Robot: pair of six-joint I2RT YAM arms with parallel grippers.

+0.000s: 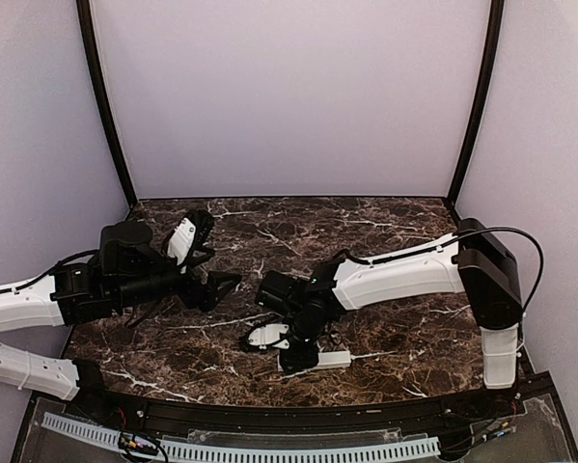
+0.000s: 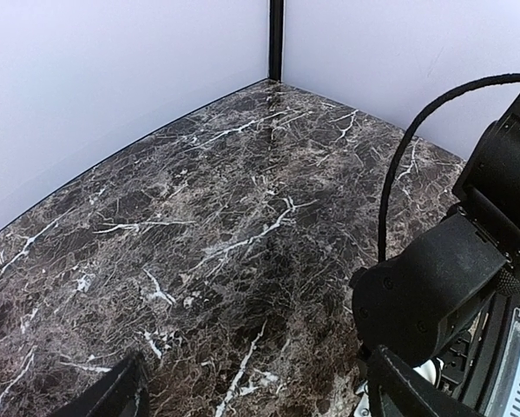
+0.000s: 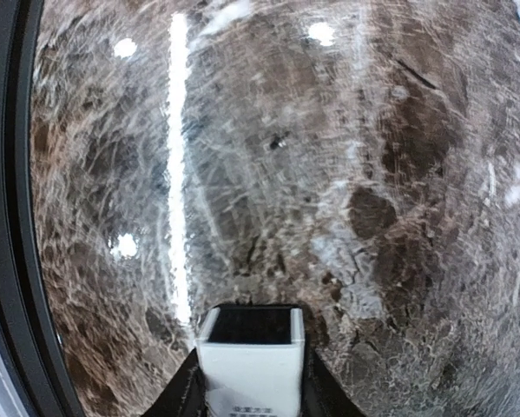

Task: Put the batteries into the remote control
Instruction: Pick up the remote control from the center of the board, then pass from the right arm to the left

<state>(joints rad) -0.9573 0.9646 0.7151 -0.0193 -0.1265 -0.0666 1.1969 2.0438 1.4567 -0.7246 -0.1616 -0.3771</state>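
Observation:
I need to pass the remote control to my left gripper, so my right gripper should first grip it across its white body (image 1: pixel 332 360) and lift it.
My right gripper (image 1: pixel 300 359) is low over the marble table (image 1: pixel 385 241) near its front edge and is shut on the remote control (image 1: pixel 335 359), a white bar sticking out to its right. In the right wrist view the remote (image 3: pixel 251 369) sits between my two dark fingers (image 3: pixel 183 387) with its black screen end (image 3: pixel 251 325) facing the camera. My left gripper (image 1: pixel 227 283) hovers left of centre, open wide and empty. Its fingertips (image 2: pixel 121 391) show at the bottom corners of the left wrist view. No batteries show in any view.
The white rounded piece (image 1: pixel 267 335) just left of the right gripper is a plate or bracket of its own arm; I cannot tell what it is for. The right arm's black wrist (image 2: pixel 468 261) crowds the left gripper's right side. Lilac walls and black posts (image 1: pixel 103 96) close the back. A black rail (image 1: pixel 269 415) edges the front.

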